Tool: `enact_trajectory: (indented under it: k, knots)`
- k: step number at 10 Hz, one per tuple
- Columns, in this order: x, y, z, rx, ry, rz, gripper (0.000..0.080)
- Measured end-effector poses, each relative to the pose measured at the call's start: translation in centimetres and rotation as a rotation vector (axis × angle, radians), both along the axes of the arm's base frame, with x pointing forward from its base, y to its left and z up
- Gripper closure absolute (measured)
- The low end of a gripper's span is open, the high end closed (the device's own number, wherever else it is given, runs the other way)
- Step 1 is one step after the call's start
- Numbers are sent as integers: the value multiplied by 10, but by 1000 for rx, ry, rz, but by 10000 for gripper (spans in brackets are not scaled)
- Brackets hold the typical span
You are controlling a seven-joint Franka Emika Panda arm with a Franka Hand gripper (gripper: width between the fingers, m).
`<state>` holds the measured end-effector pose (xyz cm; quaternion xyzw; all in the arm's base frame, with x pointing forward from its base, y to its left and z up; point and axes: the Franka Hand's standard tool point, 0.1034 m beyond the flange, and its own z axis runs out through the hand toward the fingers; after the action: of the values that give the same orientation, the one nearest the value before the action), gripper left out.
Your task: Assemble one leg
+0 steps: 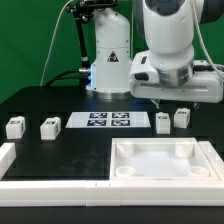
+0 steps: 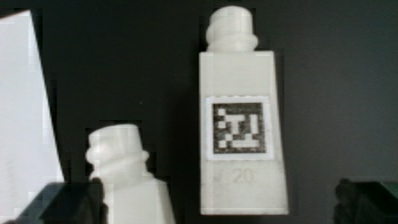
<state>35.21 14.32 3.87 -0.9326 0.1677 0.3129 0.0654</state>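
Note:
I should grab the leg by its tagged square body (image 1: pixel 181 119) (image 2: pixel 240 140) with my gripper. The leg's threaded end then stays free to screw into a corner socket.
Four small white legs with marker tags lie flat on the black table. Two are at the exterior view's left (image 1: pixel 14 127) (image 1: pixel 49 127) and two at its right (image 1: pixel 163 122) (image 1: pixel 181 117). My gripper (image 1: pixel 171 101) hangs just above the right pair. In the wrist view one leg (image 2: pixel 240 125) shows its tag and threaded tip, lying between my dark fingertips (image 2: pixel 365 200). A second leg (image 2: pixel 125 170) is beside it. My gripper (image 2: pixel 210 205) is open and holds nothing.
The marker board (image 1: pixel 108 121) lies in the middle and shows at the wrist view's edge (image 2: pixel 25 90). The large white square piece with raised rim and corner sockets (image 1: pixel 165 172) lies in front. A white border (image 1: pixel 8 158) runs along the front left.

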Motion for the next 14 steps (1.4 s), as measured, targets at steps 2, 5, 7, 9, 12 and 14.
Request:
enact_trajectory:
  k: [2,5,7,9,12,14]
  knots:
    - [-4,0,2,49,177,13,150]
    - [-7,6,-3,99,368,28,150]
    - [-4,16,-6,84,337,31,150]
    - [-10,27,-11,78,327,49,150]
    - [-16,28,-22,76,307,57,150]
    - [-18,30,-26,74,306,59,150]
